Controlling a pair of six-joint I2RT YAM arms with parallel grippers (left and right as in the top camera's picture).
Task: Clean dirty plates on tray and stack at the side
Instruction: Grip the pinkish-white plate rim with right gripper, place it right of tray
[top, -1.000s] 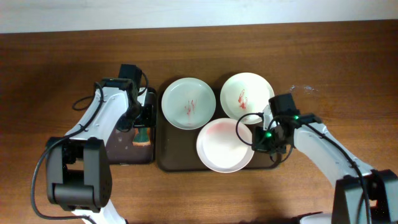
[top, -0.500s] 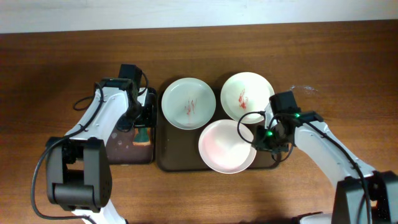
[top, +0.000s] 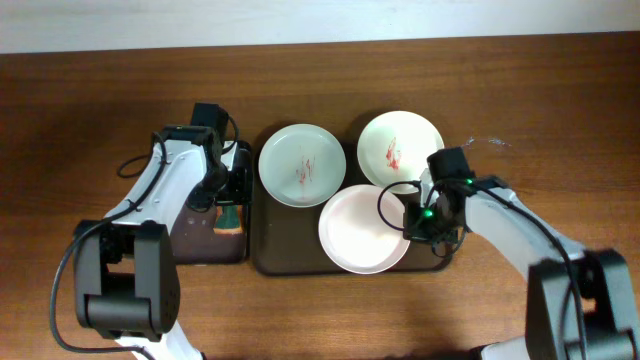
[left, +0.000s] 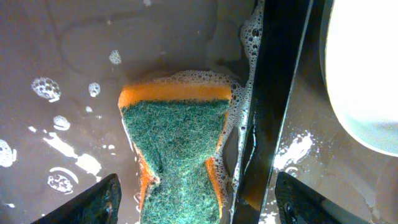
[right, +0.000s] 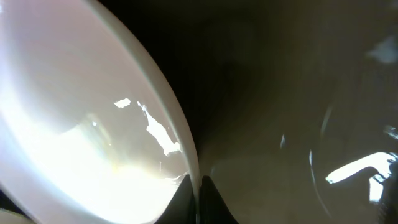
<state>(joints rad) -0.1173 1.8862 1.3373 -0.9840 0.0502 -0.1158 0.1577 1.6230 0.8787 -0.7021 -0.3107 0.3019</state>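
Observation:
Next, my left gripper pinches the green-orange sponge across its narrow middle (top: 229, 214) (left: 178, 169), and its orange-edged end stays free to wipe.
Three white plates lie on the dark brown tray (top: 268, 258). The far left plate (top: 302, 165) and the far right plate (top: 400, 148) carry red smears. My right gripper (top: 410, 222) is shut on the right rim of the front plate (top: 360, 230), which looks faintly pink; in the right wrist view its fingers (right: 194, 198) pinch this plate's (right: 81, 124) edge. My left gripper (top: 229, 198) is open above the green-orange sponge (top: 229, 217). In the left wrist view its fingers (left: 205, 202) straddle the sponge (left: 177, 149) without touching it.
The sponge lies in soapy water in a smaller black tray (top: 195, 250) left of the brown tray; its rim (left: 273, 124) runs beside the sponge. A plate edge (left: 367, 74) shows beyond that rim. Bare wooden table (top: 560, 120) surrounds both trays.
My right gripper has shifted slightly away from the front edge with the front plate in its grip, and the plate's pink tint looks fainter. The left arm has not moved.

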